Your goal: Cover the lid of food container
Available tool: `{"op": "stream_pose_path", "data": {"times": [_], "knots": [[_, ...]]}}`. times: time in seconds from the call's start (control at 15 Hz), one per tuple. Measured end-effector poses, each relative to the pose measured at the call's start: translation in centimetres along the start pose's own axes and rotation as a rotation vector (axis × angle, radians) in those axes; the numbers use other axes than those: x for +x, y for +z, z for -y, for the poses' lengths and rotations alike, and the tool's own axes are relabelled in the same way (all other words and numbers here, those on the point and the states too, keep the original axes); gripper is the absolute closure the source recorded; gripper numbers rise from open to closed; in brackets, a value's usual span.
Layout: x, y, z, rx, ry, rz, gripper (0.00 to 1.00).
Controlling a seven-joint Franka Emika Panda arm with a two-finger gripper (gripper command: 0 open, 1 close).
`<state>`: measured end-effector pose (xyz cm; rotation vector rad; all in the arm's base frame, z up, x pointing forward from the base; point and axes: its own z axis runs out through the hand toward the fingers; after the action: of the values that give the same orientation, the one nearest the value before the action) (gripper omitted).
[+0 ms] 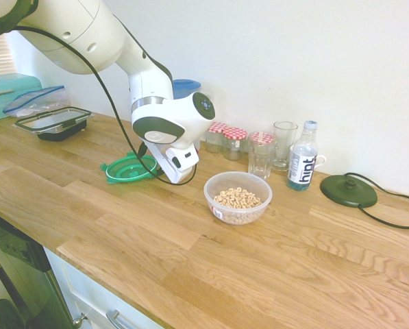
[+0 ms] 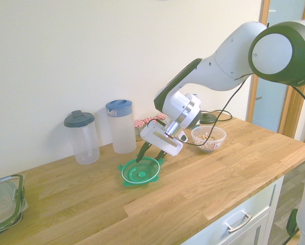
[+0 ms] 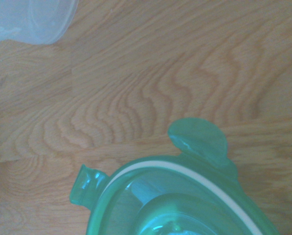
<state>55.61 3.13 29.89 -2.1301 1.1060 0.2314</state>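
Note:
My gripper pinches the lid by its thin outer rim (image 1: 146,159) next, since the lid's round body is wider than the open fingers.
The round translucent green lid (image 2: 139,172) lies flat on the wooden counter, with a white ring inside it and clip tabs at its sides. It also shows left of the arm as the lid (image 1: 127,170) and close up as the lid (image 3: 185,200). My gripper (image 2: 150,156) reaches down at a slant to the lid's far rim. Its fingers stand apart, one on each side of that edge, open. In the first exterior view the wrist hides the fingers. The food container (image 1: 238,198), a clear round bowl of cereal rings, stands uncovered to the right, seen beyond the arm as the food container (image 2: 208,139).
Two lidded pitchers (image 2: 120,126) stand by the wall behind the lid. Red-checked jars (image 1: 226,139), glasses (image 1: 262,155), a water bottle (image 1: 302,159) and a dark round base (image 1: 348,190) line the wall. A rectangular dark-rimmed box (image 1: 53,123) sits far left.

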Motion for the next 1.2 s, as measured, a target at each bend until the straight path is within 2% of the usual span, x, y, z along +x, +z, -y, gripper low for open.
{"op": "stream_pose_path", "data": {"times": [0.53,1.2], "knots": [[0.2,1.4,-1.1,-0.002,0.007,0.051,1.0],[-0.4,1.5,-0.5,-0.026,-0.037,0.07,1.0]]}}
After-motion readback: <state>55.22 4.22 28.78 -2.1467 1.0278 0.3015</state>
